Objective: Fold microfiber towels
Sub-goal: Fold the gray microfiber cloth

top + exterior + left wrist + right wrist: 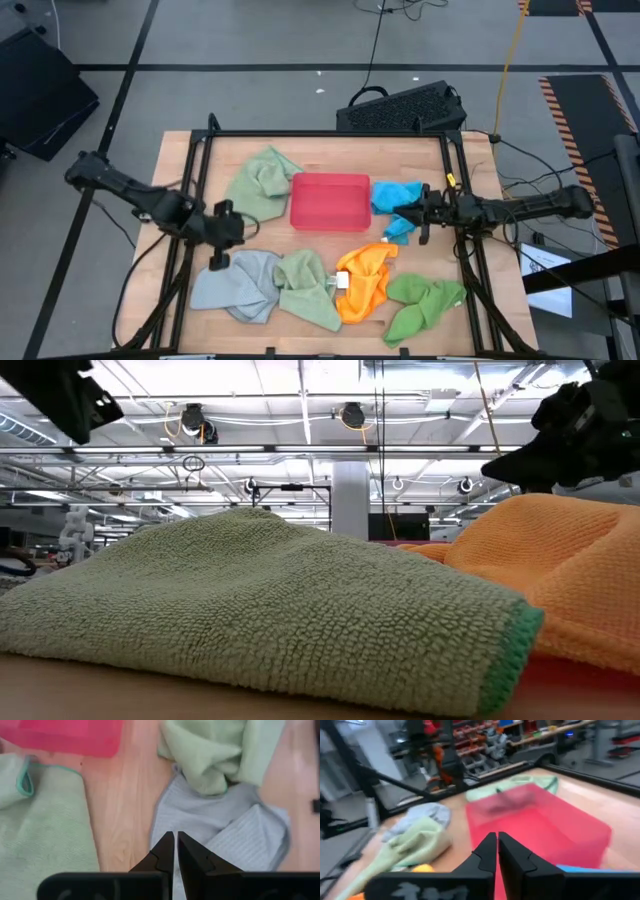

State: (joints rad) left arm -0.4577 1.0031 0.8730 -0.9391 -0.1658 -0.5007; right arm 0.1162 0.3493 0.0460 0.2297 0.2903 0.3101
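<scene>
I should next grab the grey-blue towel by its corner with my left gripper, so that I can stretch the grey-blue towel [235, 285] [220, 820] flat for folding.
Several microfiber towels lie crumpled on the wooden table. One sage green towel [262, 180] lies far left of the red tray [330, 200], and a bright blue one [395, 195] lies to the tray's right. Along the near side lie a grey-blue towel [235, 285], a second sage green one [305, 290], an orange one [365, 280] and a bright green one [425, 300]. My left gripper [215, 262] [176, 840] is shut and slants down above the grey-blue towel's [220, 820] edge. My right gripper [400, 215] [497, 840] is shut and level, beside the bright blue towel, pointing at the tray [535, 825].
A black frame [205, 150] runs around the table. A keyboard [400, 105] lies beyond the far edge. Bare wood [125, 810] shows between the far sage towel and the grey-blue one. In the low view the near sage towel [260, 610] and the orange one [560, 570] block what lies behind.
</scene>
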